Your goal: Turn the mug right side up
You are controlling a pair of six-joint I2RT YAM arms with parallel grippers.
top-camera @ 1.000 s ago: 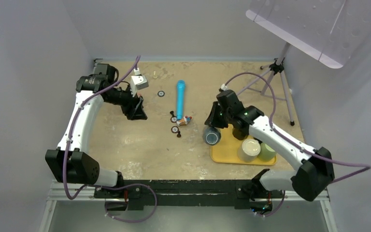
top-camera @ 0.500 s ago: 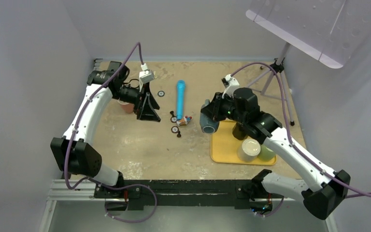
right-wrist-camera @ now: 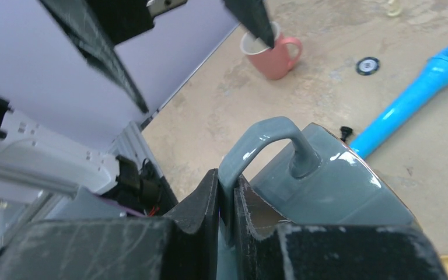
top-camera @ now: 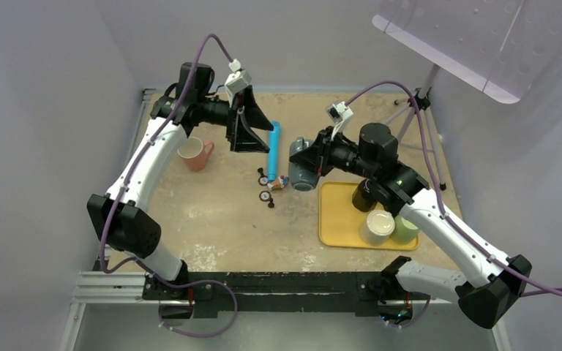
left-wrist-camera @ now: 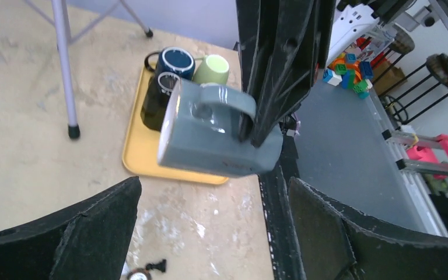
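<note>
My left gripper should grab the grey-blue mug's rim (top-camera: 297, 142) (left-wrist-camera: 171, 111) beside the handle next. That leaves the mug's base free, so the mug can be set right side up.
My right gripper (top-camera: 312, 156) is shut on the handle of a grey-blue mug (top-camera: 301, 170) and holds it in the air left of the yellow tray (top-camera: 336, 223). The mug lies roughly on its side with its handle up. In the right wrist view the fingers (right-wrist-camera: 207, 201) pinch the handle of the mug (right-wrist-camera: 338, 186). In the left wrist view the mug (left-wrist-camera: 213, 140) hangs above the table. A pink mug (top-camera: 196, 154) stands upright at the left, also seen in the right wrist view (right-wrist-camera: 268, 53). My left gripper (top-camera: 252, 137) is open and empty, raised between the two mugs.
The tray holds a pale mug (top-camera: 377, 226) and a green mug (top-camera: 405, 231); in the left wrist view a dark blue mug (left-wrist-camera: 175, 61) shows there too. A blue cylinder (top-camera: 272, 146) and small black parts (top-camera: 266, 196) lie mid-table. A tripod (top-camera: 418, 110) stands back right.
My right gripper lifted the grey-blue mug from beside the tray, up and to the left, turning it. My left arm rose and swung to the back right, uncovering the pink mug.
</note>
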